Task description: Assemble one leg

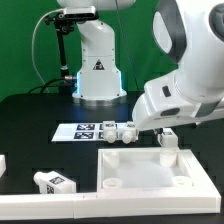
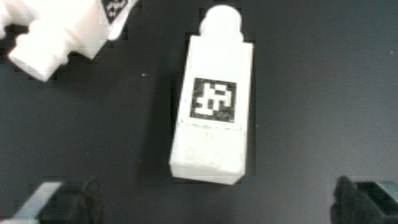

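The leg's blunt end (image 2: 208, 168) is still beyond my gripper's fingers, so they would miss it if I closed now. I should first lower my gripper about 4 cm and move it about 3 cm toward the leg's narrow end, then close on the leg.
In the wrist view a leg (image 2: 214, 105) lies flat on the black table: a long white block with a square tag on its upper face and a round peg at one end. My gripper (image 2: 214, 205) is open, with its dark fingertips (image 2: 64, 200) wide apart; the leg's blunt end is just short of the gap and nothing is held. Another white leg (image 2: 63, 40) lies close beside it. In the exterior view the gripper (image 1: 167, 132) hangs low over the table behind the large white panel (image 1: 110, 178), next to two legs (image 1: 118, 129).
The marker board (image 1: 82, 130) lies left of those legs in the exterior view. One more tagged leg (image 1: 55, 182) lies at the front left, and a white part (image 1: 3, 161) sits at the left edge. The robot's base (image 1: 98, 70) stands at the back.
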Available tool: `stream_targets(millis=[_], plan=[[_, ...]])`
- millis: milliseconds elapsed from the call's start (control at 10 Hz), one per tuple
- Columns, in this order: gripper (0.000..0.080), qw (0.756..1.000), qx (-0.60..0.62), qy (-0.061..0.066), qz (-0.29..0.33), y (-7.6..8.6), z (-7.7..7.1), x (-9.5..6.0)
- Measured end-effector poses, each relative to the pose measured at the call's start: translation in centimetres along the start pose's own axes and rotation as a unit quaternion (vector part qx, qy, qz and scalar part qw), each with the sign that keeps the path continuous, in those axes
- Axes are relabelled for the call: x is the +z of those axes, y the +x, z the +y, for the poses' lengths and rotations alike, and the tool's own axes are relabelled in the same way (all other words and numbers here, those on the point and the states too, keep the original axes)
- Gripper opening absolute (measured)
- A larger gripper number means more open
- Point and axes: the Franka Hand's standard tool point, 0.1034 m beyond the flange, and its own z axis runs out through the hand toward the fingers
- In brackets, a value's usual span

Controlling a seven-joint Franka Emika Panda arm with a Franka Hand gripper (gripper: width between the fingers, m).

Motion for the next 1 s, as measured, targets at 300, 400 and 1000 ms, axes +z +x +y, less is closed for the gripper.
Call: stream_targets(millis=[300,400,1000], plan=[[0.0649,0.998,0.044,0.024,-0.023,0.3,-0.6,1.0],[0.0649,0.998,0.044,0.025,-0.023,0.2,-0.6,1.0],[0.0649,0.995,0.067,0.038,-0.062,0.4,-0.3,4.1]])
